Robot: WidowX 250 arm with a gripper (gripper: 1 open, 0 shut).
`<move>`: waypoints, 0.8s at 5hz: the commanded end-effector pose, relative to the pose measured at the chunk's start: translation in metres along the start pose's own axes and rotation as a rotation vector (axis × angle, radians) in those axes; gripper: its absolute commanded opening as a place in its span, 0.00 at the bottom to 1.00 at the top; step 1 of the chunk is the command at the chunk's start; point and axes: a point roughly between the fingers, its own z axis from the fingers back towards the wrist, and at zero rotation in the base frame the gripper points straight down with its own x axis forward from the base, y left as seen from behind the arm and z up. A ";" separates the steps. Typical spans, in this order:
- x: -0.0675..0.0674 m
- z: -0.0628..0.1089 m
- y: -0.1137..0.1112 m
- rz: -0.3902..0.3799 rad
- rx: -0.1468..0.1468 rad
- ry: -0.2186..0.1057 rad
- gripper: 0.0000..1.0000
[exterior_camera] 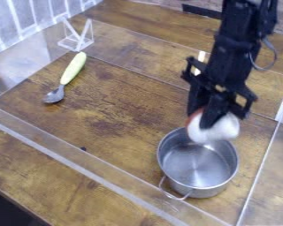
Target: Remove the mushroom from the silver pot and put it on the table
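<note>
My gripper needs to move the white mushroom about 8 cm across, away from the silver pot and over the open table, before it lets go, because the mushroom is hanging above the pot's far rim [191, 131].
My gripper [212, 117] points down over the far rim of the silver pot [198, 162] and is shut on the mushroom [211, 126]. The mushroom hangs in the air above the pot, its white stem low and a bit of reddish-brown cap showing on its left side. The pot stands on the dark wood-grain table [120, 101] at the near right, and its pale inside shows nothing in it. One thin wire handle sticks out at its near side.
A spoon [65, 76] with a yellow-green handle lies at the left of the table. Clear acrylic walls [73, 150] run along the table's edges, and a small clear stand [77, 35] sits at the far left.
</note>
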 end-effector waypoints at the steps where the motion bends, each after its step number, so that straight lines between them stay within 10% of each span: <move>1: -0.002 0.054 0.040 0.079 0.006 -0.144 0.00; 4: -0.009 0.030 0.094 0.107 -0.073 -0.132 0.00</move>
